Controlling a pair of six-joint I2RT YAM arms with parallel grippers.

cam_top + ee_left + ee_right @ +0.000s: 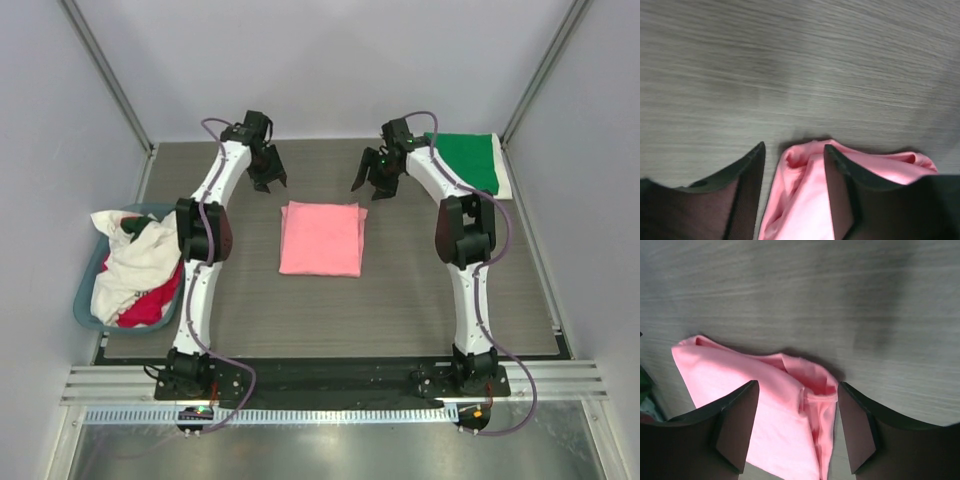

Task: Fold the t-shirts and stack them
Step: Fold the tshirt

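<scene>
The right gripper pinches the folded salmon-pink t-shirt's layers together at its far corner nearest the green and white stack next, to stack the t-shirt flat.
A salmon-pink t-shirt (321, 238) lies folded into a rectangle in the middle of the table. My left gripper (267, 178) is open and empty just beyond its far left corner (800, 190). My right gripper (376, 180) is open and empty just beyond its far right corner (815, 390). A folded bright green t-shirt (470, 160) lies at the far right on a white one (503, 182). White (135, 262) and red (150, 305) shirts are heaped in a teal tub (92, 283) at the left.
The grey wood-grain table (250, 310) has metal frame posts at its back corners. The tub overhangs the table's left edge. A metal rail runs along the near edge by the arm bases.
</scene>
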